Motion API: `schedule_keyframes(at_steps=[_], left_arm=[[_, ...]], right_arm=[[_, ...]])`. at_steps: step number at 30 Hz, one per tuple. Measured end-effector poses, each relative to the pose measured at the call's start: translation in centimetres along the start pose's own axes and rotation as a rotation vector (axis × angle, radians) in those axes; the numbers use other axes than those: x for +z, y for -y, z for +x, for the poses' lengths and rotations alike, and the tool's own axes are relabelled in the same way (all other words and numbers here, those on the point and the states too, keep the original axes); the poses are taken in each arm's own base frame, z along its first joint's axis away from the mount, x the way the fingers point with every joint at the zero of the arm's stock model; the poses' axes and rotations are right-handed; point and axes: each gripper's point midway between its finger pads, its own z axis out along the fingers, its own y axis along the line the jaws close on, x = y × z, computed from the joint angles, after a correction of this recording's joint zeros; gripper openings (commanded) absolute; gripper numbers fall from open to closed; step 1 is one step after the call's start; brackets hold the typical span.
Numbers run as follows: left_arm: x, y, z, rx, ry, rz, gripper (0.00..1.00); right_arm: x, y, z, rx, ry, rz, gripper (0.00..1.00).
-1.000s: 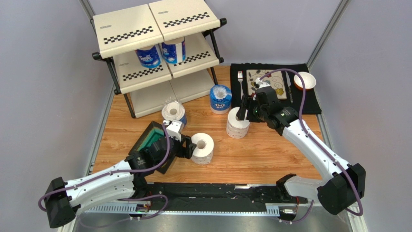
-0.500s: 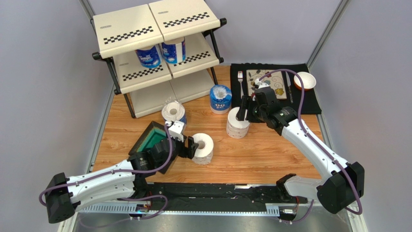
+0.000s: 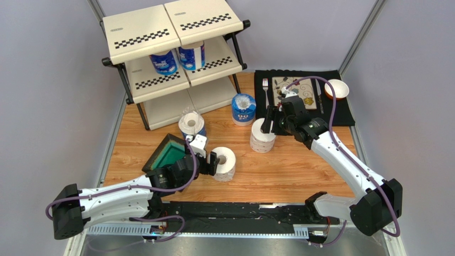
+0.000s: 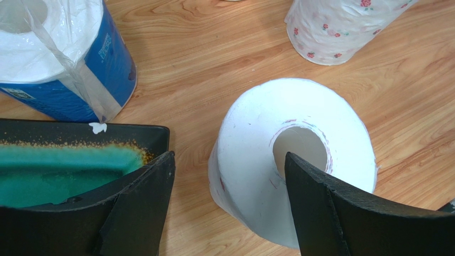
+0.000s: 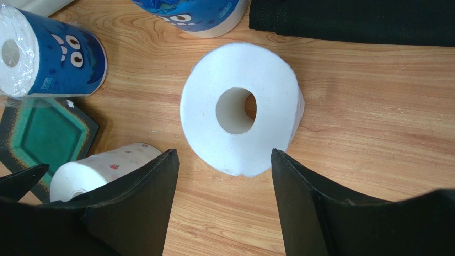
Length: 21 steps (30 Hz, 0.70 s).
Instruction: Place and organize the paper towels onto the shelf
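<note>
The near patterned roll's side beside its hole lies between both fingers and closing would catch it, so it is time for my left gripper to close there.
The shelf [image 3: 140,33] stands at the back left, with two blue-wrapped paper towels [image 3: 163,63] [image 3: 192,56] on its middle tier. On the table stand two more blue-wrapped rolls [image 3: 191,124] [image 3: 243,109] and two faintly patterned ones. My left gripper [image 3: 212,162] [image 4: 229,156] is open. The near patterned roll [image 3: 224,162] [image 4: 293,154] stands partly between its fingers, and I see no squeeze. My right gripper [image 3: 269,121] [image 5: 224,152] hangs open above the other patterned roll [image 3: 263,136] [image 5: 240,106], which stands upright just beyond its fingertips.
A black tray with a green inside [image 3: 170,153] [image 4: 64,170] lies beside my left gripper. A black mat [image 3: 342,114] at the back right carries a fork [image 3: 265,88], a patterned plate [image 3: 291,92] and a bowl [image 3: 336,89]. Grey walls close in the table.
My left arm has shifted a little to the right, its open fingers still at the near patterned roll. The right arm has barely moved.
</note>
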Motion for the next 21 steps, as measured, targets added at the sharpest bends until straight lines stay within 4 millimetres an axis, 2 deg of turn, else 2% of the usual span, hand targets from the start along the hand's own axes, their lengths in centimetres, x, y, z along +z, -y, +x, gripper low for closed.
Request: schedule_keyframes(at_steps=[9,14,21], left_arm=[[0.36,0.12,0.08,0.016,0.004,-0.029,0.79],[0.57,0.5,0.08,0.017,0.005,-0.033,0.63],[0.57,0.86,0.01,0.008,0.009,-0.028,0.5]], right_arm=[[0.0,-0.02,0.03,0.0,-0.001,-0.002,0.68],[0.06,0.0,0.18,0.0,-0.005,-0.002,0.67],[0.16,0.07,0.48,0.0,-0.014,-0.003,0.67]])
